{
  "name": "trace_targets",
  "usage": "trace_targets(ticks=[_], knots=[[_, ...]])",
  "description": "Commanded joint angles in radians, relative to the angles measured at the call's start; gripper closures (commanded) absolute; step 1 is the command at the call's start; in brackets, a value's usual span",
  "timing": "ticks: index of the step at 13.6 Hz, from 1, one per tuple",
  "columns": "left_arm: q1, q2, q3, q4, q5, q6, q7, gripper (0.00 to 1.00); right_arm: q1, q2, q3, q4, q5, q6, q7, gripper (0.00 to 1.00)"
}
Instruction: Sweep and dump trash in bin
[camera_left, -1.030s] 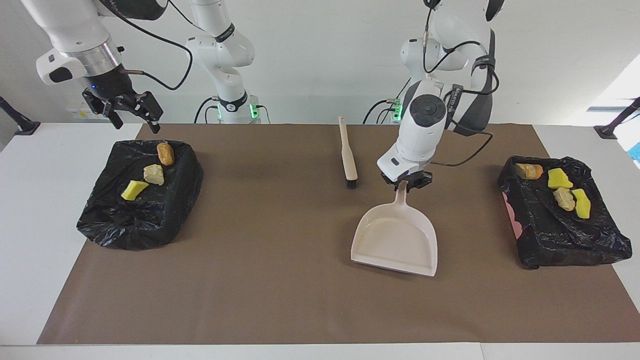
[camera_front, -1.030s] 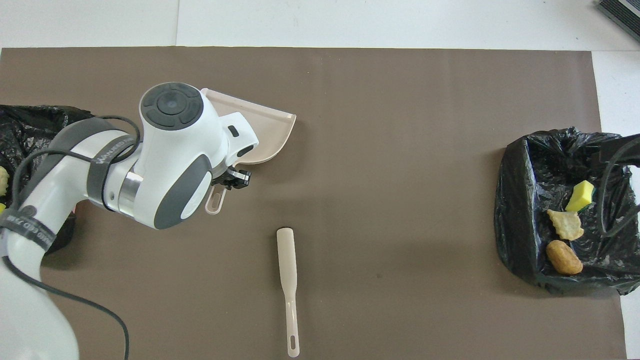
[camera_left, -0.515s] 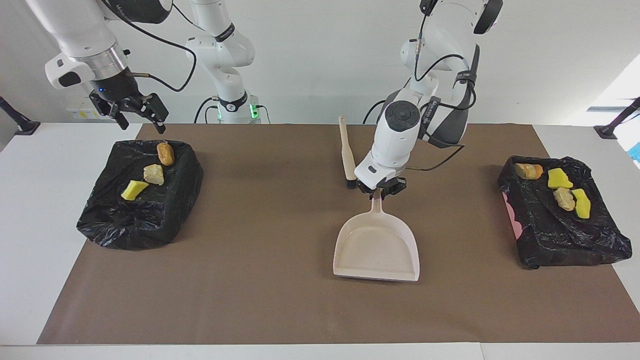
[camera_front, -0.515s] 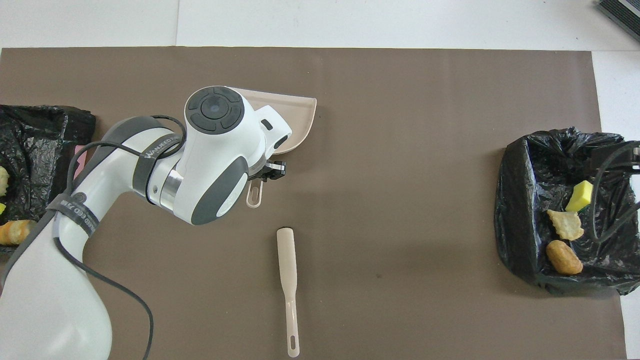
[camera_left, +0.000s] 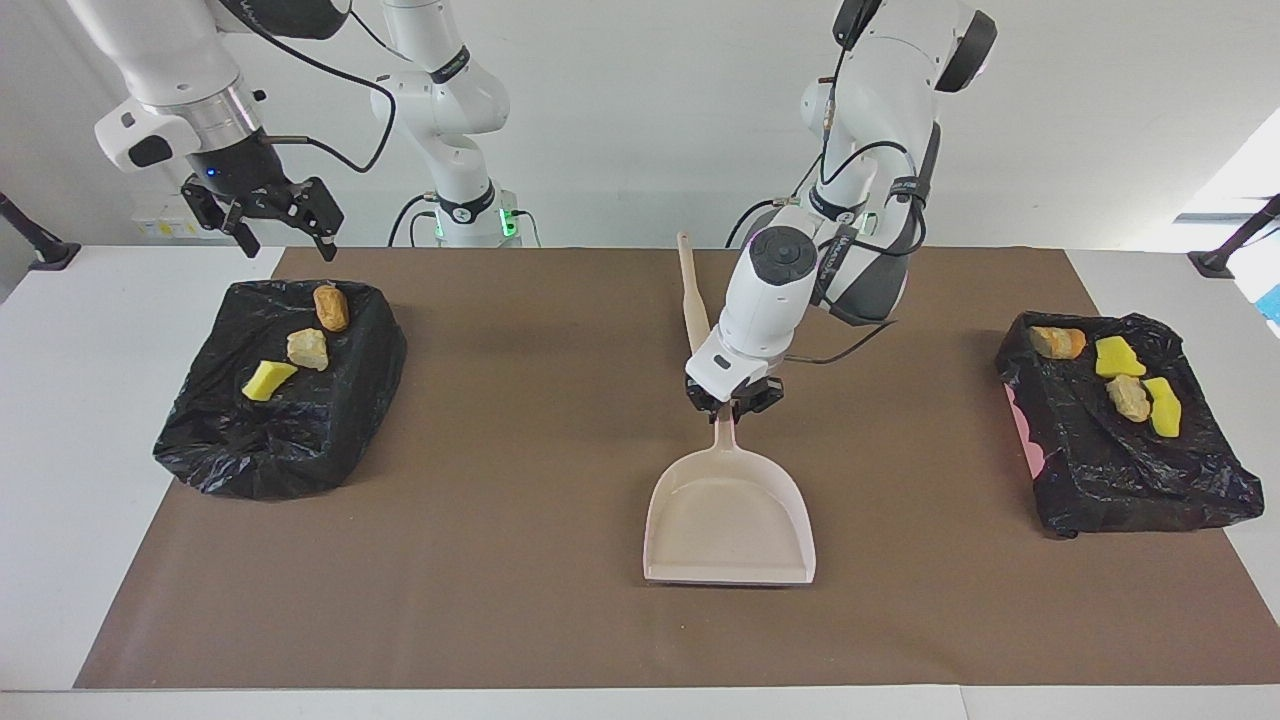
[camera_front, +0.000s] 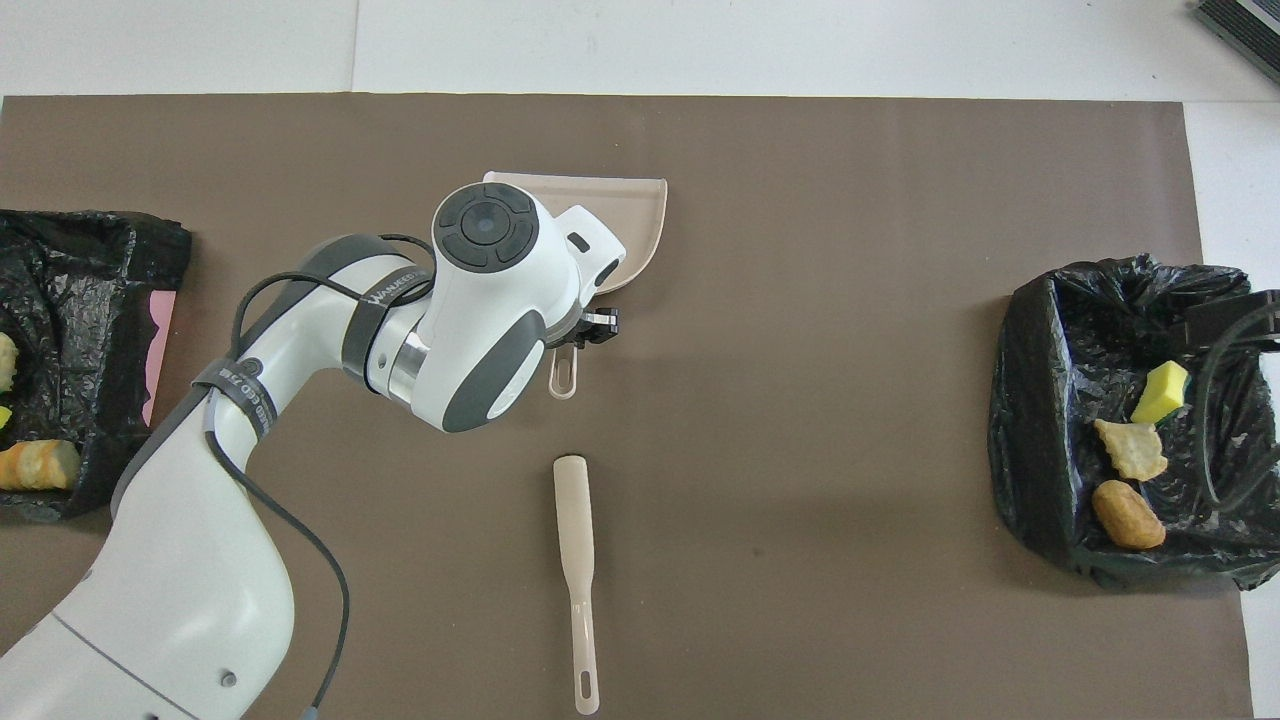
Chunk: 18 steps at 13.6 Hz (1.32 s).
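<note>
My left gripper holds the dustpan (camera_front: 630, 210) low and level over the brown mat in the overhead view. It should release the dustpan now, because the dustpan would rest there.
My left gripper (camera_left: 733, 402) (camera_front: 590, 332) is shut on the handle of the beige dustpan (camera_left: 728, 520) (camera_front: 630, 210), which sits low and level over the middle of the brown mat with nothing in it. The trash lies in two black-bagged bins. The bin (camera_left: 300, 430) (camera_front: 1040, 400) at the right arm's end holds a yellow piece (camera_left: 268, 380), a tan lump (camera_left: 308, 349) and an orange-brown piece (camera_left: 331, 307). The bin (camera_left: 1120, 470) (camera_front: 90, 300) at the left arm's end holds several scraps (camera_left: 1128, 397). My right gripper (camera_left: 265, 215) hangs open and empty in the air by its bin's edge.
The beige brush (camera_left: 692, 300) (camera_front: 575, 560) lies on the mat (camera_left: 500, 560) nearer to the robots than the dustpan, its bristle end hidden by my left wrist in the facing view. White table (camera_left: 80, 420) borders the mat at both ends.
My left gripper has carried the dustpan away from the bin at the left arm's end toward the mat's middle. The right gripper has only shifted slightly, still open.
</note>
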Motion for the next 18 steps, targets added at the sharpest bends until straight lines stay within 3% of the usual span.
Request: trace_targets(ticks=[1,2,3,4,5,6,11,15,18], knots=[[-0.017,0.018,0.014,0.040,0.007,-0.005,-0.028,1.00,-0.005,0.041,0.008,0.072,-0.020,-0.041,-0.024,0.00],[-0.013,0.016,0.016,0.040,0.007,-0.004,-0.028,0.84,-0.005,0.029,0.008,0.057,-0.017,-0.030,-0.021,0.00],[-0.012,0.015,0.017,0.040,0.008,-0.010,-0.028,0.59,-0.006,0.025,0.007,0.051,-0.017,-0.030,-0.026,0.00],[-0.012,0.012,0.019,0.038,0.013,-0.012,-0.028,0.26,-0.006,0.027,0.007,0.051,-0.014,-0.032,-0.027,0.00],[-0.007,0.004,0.021,0.035,0.029,-0.015,-0.026,0.05,-0.005,0.025,0.008,0.051,-0.009,-0.033,-0.027,0.00],[-0.007,-0.005,0.021,0.027,0.045,-0.019,-0.028,0.00,-0.003,0.025,0.008,0.051,-0.002,-0.032,-0.029,0.00],[0.049,-0.177,0.042,-0.034,0.048,-0.091,0.056,0.00,-0.005,0.025,0.008,0.051,-0.002,-0.032,-0.027,0.00],[0.048,-0.348,0.169,-0.065,0.027,-0.231,0.282,0.00,-0.005,0.025,0.008,0.051,-0.002,-0.033,-0.027,0.00],[0.045,-0.459,0.287,-0.051,-0.093,-0.341,0.386,0.00,-0.005,0.025,0.008,0.051,-0.002,-0.032,-0.027,0.00]])
